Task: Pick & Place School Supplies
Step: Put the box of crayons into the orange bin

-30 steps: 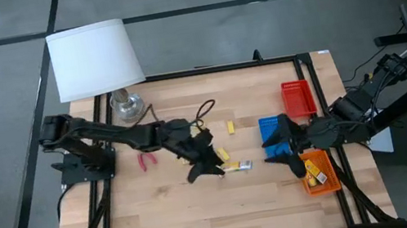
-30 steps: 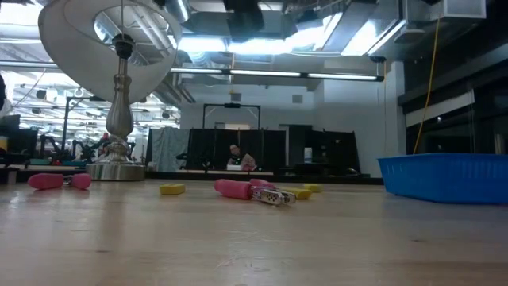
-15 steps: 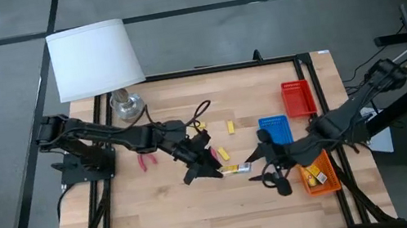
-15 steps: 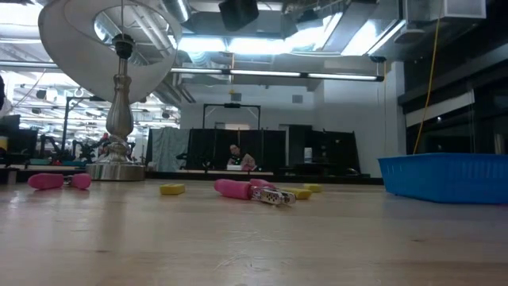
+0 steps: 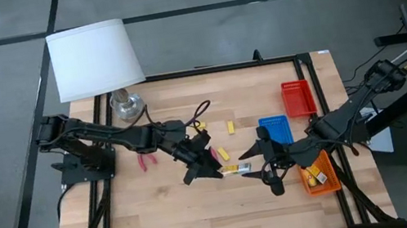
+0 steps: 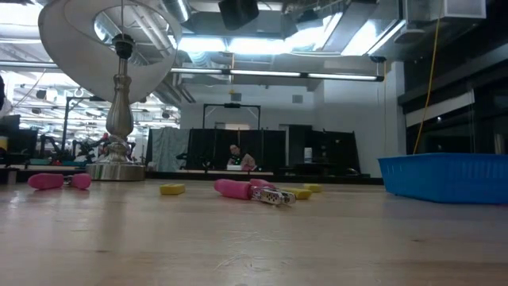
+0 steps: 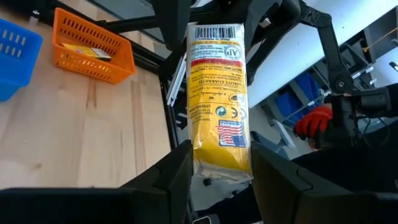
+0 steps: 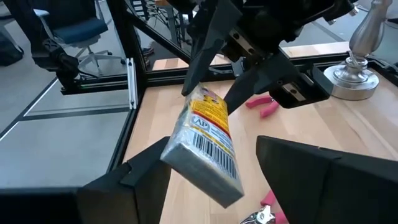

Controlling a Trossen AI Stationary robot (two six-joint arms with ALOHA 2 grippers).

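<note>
Next, my right gripper grips the yellow printed pack by its barcode end (image 5: pixel 244 168). Then it takes the pack over for the orange tray (image 5: pixel 319 174).
My left gripper (image 5: pixel 213 164) is over the table's middle, shut on a flat yellow printed pack (image 7: pixel 217 99) that sticks out from it toward the right arm. My right gripper (image 5: pixel 261 169) is open just right of the pack. Its two fingers (image 8: pixel 140 180) stand on either side of the pack's barcode end (image 8: pixel 208 165) without touching it. A red-handled, silver-tipped tool (image 5: pixel 239 168) lies on the table below them, and a second one (image 5: pixel 147 161) lies farther left. Small yellow pieces (image 5: pixel 230 127) lie on the wood. My left gripper pinches the pack's plain end (image 7: pixel 219 169) between its two fingers (image 7: pixel 177 177), with the pack running lengthwise out from them. The fingers come roughly level from the table's left. The pack is lifted clear of the table, its barcode end toward the right gripper.
A red tray (image 5: pixel 298 98), a blue tray (image 5: pixel 275 128) and an orange tray (image 5: pixel 320 174) holding yellow packs stand by the right edge. The white-shaded lamp (image 5: pixel 93 59) stands at the far left corner. A black cord (image 5: pixel 205 112) loops up from my left arm near the middle.
My right arm has swung from over the blue tray toward the table's left, bringing its open gripper up to the pack's free end. My left gripper has kept the pack held over the middle.
</note>
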